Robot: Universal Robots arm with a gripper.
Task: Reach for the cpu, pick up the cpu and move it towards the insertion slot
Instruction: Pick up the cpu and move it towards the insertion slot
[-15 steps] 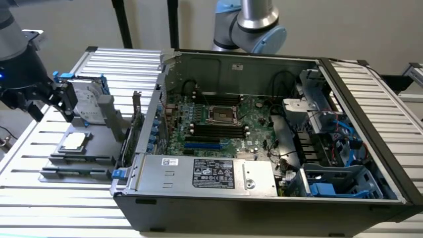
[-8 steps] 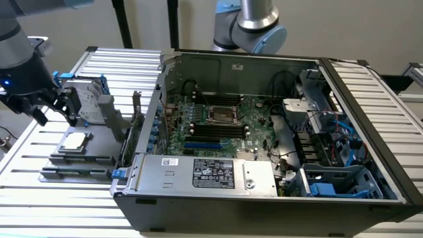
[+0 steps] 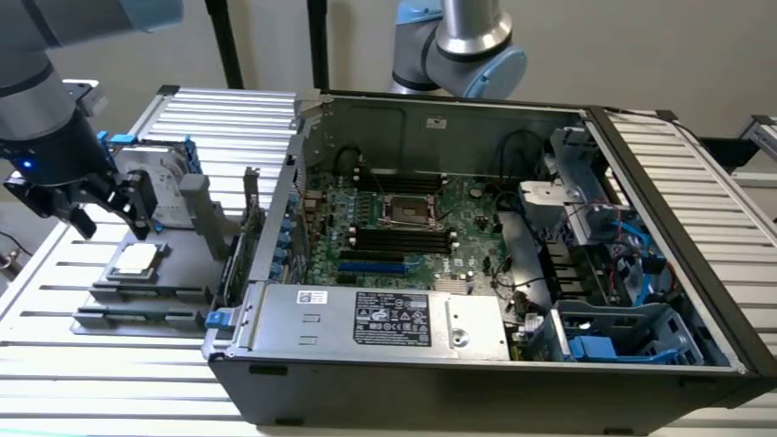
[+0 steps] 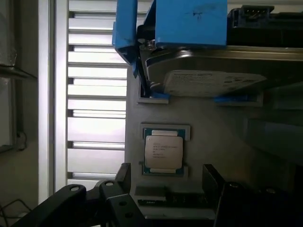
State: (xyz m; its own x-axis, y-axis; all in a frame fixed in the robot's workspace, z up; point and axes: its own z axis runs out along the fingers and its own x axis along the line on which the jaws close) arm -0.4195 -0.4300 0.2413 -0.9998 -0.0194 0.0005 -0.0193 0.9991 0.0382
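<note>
My gripper needs to go lower before it closes on the CPU, because in the wrist view my open fingers are above the silver-grey CPU [image 4: 163, 152] in its holder [image 4: 188, 132].
The cpu [image 3: 136, 259] [image 4: 164, 152], a small silver-grey square chip with a pale rim, lies flat in a holder on the grey fixture plate [image 3: 182, 273] at the exterior view's left. My gripper [image 3: 107, 214] [image 4: 168, 182] hangs a little above and just behind it, open, with nothing between its dark fingers [image 4: 124, 176]. The insertion slot [image 3: 409, 211], a shiny metal frame with a dark centre, sits on the green motherboard inside the open computer case, well to the exterior view's right of the chip.
An upright silver hard drive in a blue bracket [image 3: 158, 177] [image 4: 213, 80] stands just beyond the chip. The case wall [image 3: 286, 228] rises between plate and motherboard. Black memory slots [image 3: 401, 238] flank the socket. A second arm [image 3: 468, 45] stands behind the case.
</note>
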